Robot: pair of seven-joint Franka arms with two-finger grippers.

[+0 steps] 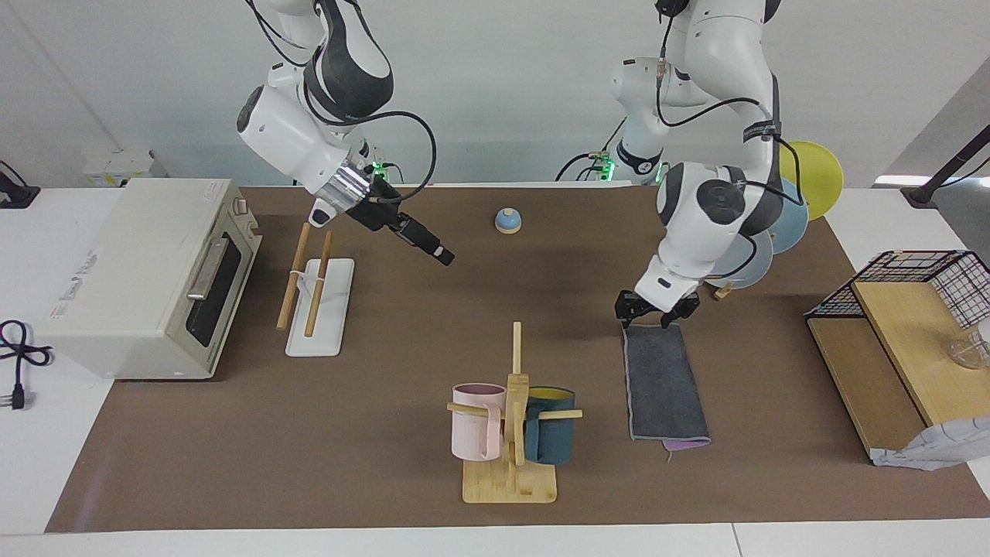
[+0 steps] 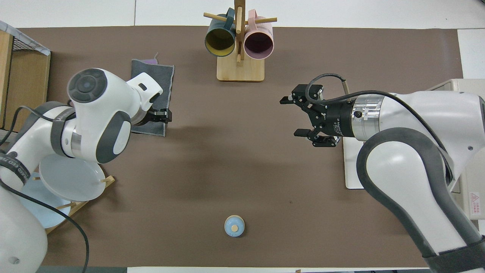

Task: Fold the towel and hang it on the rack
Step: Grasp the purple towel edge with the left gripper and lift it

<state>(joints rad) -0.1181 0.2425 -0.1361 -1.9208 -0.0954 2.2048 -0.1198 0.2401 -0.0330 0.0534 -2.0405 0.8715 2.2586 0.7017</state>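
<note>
The towel should hang on the rack (image 2: 352, 169), so my left gripper should next grip the towel by the grey corner (image 2: 161, 132) opposite its purple end.
The towel (image 1: 665, 387) lies flat on the brown mat as a folded strip, dark grey face up, with a bit of purple showing at its end farthest from the robots; it also shows in the overhead view (image 2: 165, 76). My left gripper (image 1: 657, 311) is down at the towel's end nearest the robots, fingers spread, holding nothing. The rack (image 1: 317, 267), two wooden rods over a white base, stands beside the oven; in the overhead view only part of its base (image 2: 350, 167) shows under my right arm. My right gripper (image 2: 297, 115) hangs open and empty over the bare mat beside the rack.
A toaster oven (image 1: 147, 278) stands at the right arm's end. A bamboo mug tree (image 1: 510, 418) with pink and teal mugs stands farther from the robots, mid-table. A small blue knobbed lid (image 1: 507, 221) lies near the robots. A plate stand (image 1: 773, 224) and a wire-and-wood shelf (image 1: 897, 325) are at the left arm's end.
</note>
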